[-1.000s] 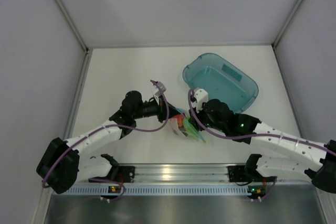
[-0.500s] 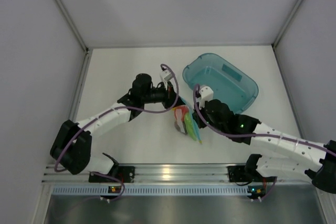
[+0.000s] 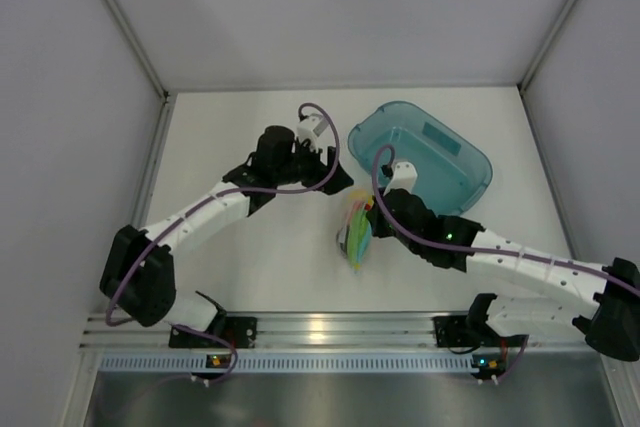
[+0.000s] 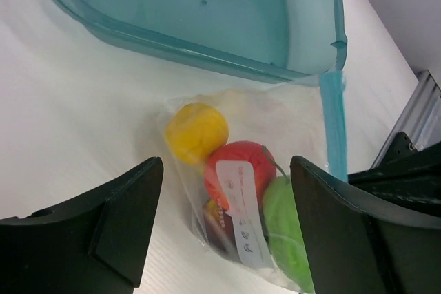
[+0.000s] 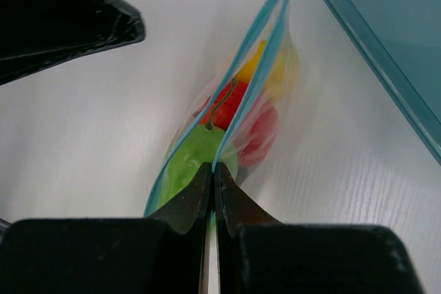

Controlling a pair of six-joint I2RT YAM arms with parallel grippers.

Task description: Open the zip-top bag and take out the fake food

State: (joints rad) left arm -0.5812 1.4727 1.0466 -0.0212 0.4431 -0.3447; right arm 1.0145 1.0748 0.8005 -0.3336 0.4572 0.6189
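Observation:
My left gripper grips the zip-top bag by its free blue edge (image 4: 335,127) next, holding the bag's opening open for taking out the fake food.
The zip-top bag (image 3: 356,235) rests on the white table between the two arms. Its blue-edged mouth (image 5: 256,46) gapes open. My right gripper (image 5: 212,170) is shut on one blue lip of that mouth, and in the top view the right gripper (image 3: 373,219) sits at the bag's right side. Inside the bag lies the fake food: a yellow piece (image 4: 196,131), a red piece (image 4: 238,169), a green piece (image 4: 286,228) and a dark maroon piece (image 4: 219,231). My left gripper (image 4: 225,170) is open, its fingers apart on either side of the bag, touching nothing; the top view puts the left gripper (image 3: 338,181) just beyond the bag.
A teal translucent tray (image 3: 470,169) stands at the back right, close behind the bag, and its rim (image 4: 207,53) lies just beyond the bag in the left wrist view. Grey walls enclose the table on three sides. A metal rail (image 3: 320,332) runs along the near edge.
The left gripper has let go of the bag and opened, drawing back toward the far side. The right gripper closed on the bag's lip, and the bag now stands narrower.

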